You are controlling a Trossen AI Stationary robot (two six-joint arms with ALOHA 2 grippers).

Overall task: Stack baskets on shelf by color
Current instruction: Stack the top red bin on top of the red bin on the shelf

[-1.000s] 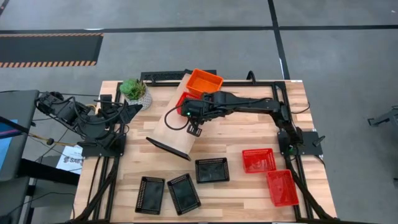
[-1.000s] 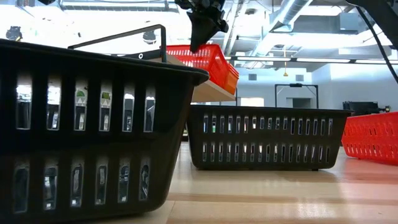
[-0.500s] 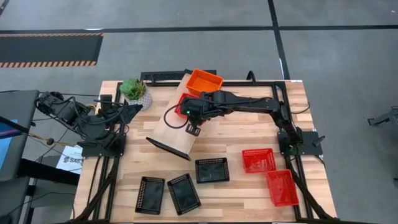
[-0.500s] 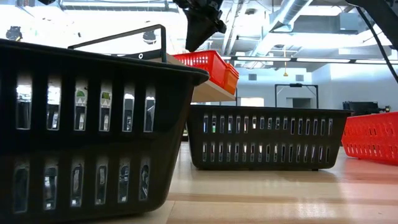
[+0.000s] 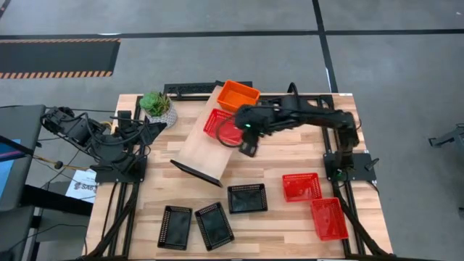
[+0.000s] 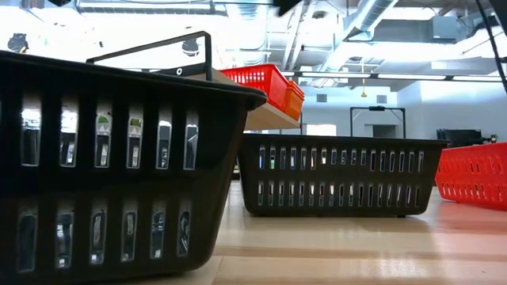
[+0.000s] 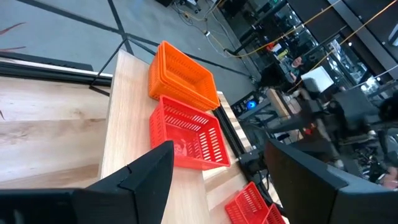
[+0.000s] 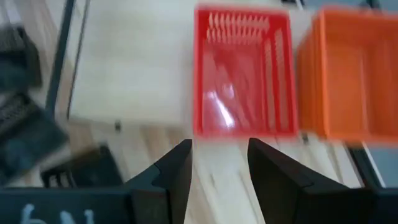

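Note:
A red basket on the tabletop should be stacked with the red basket on the shelf, so my right gripper will grab it next by its side rim point(image 5: 303, 200).
The shelf point(image 5: 199, 141) is a light-wood board with a dark frame, lying slantwise across the table's middle. An orange basket stack point(image 5: 238, 95) sits at its far end. A red basket point(image 5: 220, 123) rests by its bottom on the board right beside the stack, and shows in the right wrist view point(image 8: 242, 74) too. My right gripper point(image 5: 249, 148) hangs open just to the right of the red basket, touching nothing point(image 8: 217, 171). My left gripper point(image 7: 217, 180) waits open at the table's left edge.
Three black baskets point(image 5: 175, 226) point(image 5: 214, 225) point(image 5: 247, 198) lie near the front edge. Two red baskets point(image 5: 301, 186) point(image 5: 328, 217) lie at the front right. A potted plant point(image 5: 158, 105) stands at the far left beside the shelf. Bare tabletop shows right of the shelf.
My right gripper has let go of the red basket, risen and drawn back toward the table's right edge. In the low view it has left the picture upward. The basket, tipped a second ago, now sits level on the shelf beside the orange stack.

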